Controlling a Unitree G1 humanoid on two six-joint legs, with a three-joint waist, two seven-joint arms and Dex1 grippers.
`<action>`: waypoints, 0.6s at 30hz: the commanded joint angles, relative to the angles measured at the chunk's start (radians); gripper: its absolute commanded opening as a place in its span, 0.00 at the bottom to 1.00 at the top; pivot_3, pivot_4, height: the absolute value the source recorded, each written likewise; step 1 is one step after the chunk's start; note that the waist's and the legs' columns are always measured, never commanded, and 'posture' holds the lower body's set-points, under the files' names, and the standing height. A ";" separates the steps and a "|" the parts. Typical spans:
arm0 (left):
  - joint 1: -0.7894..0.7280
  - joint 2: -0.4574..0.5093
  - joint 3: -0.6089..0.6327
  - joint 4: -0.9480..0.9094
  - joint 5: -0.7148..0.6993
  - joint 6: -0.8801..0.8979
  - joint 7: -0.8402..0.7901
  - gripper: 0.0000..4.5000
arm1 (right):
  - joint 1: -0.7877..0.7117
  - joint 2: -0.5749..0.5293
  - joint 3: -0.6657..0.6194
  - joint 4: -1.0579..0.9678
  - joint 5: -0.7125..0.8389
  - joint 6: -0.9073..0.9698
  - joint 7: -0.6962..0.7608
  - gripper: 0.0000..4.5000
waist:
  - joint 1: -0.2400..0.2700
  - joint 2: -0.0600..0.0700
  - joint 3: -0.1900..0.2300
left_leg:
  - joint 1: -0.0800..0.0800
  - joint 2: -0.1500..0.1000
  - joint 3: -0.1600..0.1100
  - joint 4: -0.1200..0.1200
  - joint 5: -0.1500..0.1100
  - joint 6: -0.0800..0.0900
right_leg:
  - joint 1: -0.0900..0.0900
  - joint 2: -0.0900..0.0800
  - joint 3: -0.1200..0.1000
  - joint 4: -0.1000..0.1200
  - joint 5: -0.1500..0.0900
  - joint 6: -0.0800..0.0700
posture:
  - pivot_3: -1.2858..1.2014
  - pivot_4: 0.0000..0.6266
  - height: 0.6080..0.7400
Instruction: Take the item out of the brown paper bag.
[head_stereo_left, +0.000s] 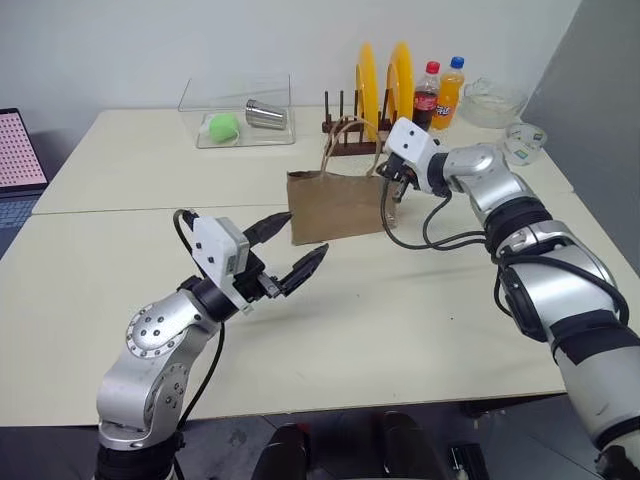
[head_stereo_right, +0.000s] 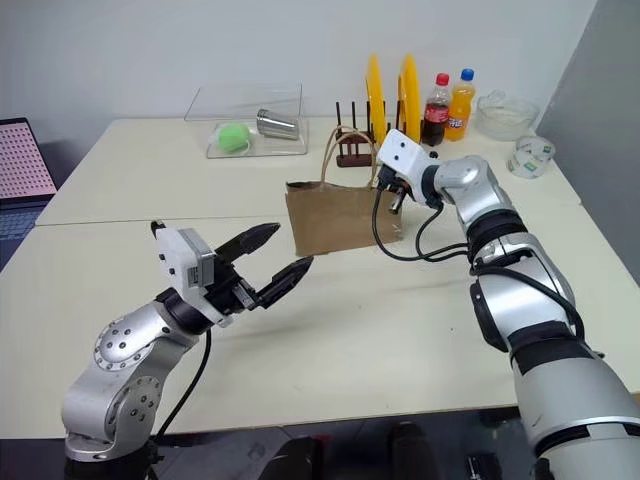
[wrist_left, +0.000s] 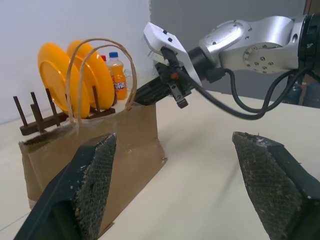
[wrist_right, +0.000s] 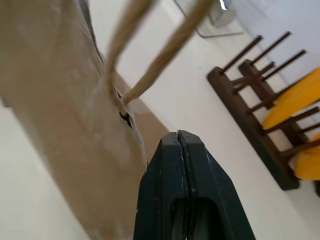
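The bag's body spreads wider than my left gripper's open fingers, so I should next grab the bag by its thin cord handle to take the item out.
The brown paper bag stands upright mid-table, its two cord handles looped above it. The item is hidden inside the bag. My right gripper is shut, its joined fingertips at the bag's top right corner, right beside the rim. I cannot tell whether paper is pinched between them. My left gripper is open and empty, hovering over the table in front of and to the left of the bag, pointing at it.
Behind the bag stands a wooden rack with yellow plates. A cola bottle, an orange soda bottle and a glass bowl are at the back right. A clear box holds a green ball and a metal cup.
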 joint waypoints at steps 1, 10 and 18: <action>0.007 0.027 0.001 -0.003 -0.011 -0.043 -0.022 0.87 | -0.013 -0.021 -0.018 -0.044 0.001 0.010 0.137 0.00 | 0.000 0.000 0.000 | 0.000 0.000 0.000 0.000 0.000 0.000 | 0.000 0.000 0.000 0.000 0.000 0.000 | 0.52 0.24 1.00; 0.017 0.083 0.011 0.033 -0.014 -0.095 -0.061 0.87 | 0.110 -0.078 0.012 -0.269 0.017 0.026 0.452 0.00 | 0.001 0.000 0.000 | 0.000 0.000 0.000 0.000 -0.001 0.002 | 0.000 0.000 0.000 -0.001 0.000 0.000 | 0.52 0.24 1.00; 0.018 0.106 0.003 0.045 -0.023 -0.111 -0.076 0.87 | 0.217 -0.113 -0.002 -0.542 0.045 0.142 0.542 0.00 | 0.001 0.001 0.000 | 0.000 0.000 0.000 0.000 -0.001 0.002 | 0.000 0.000 0.000 -0.001 0.000 0.000 | 0.52 0.24 1.00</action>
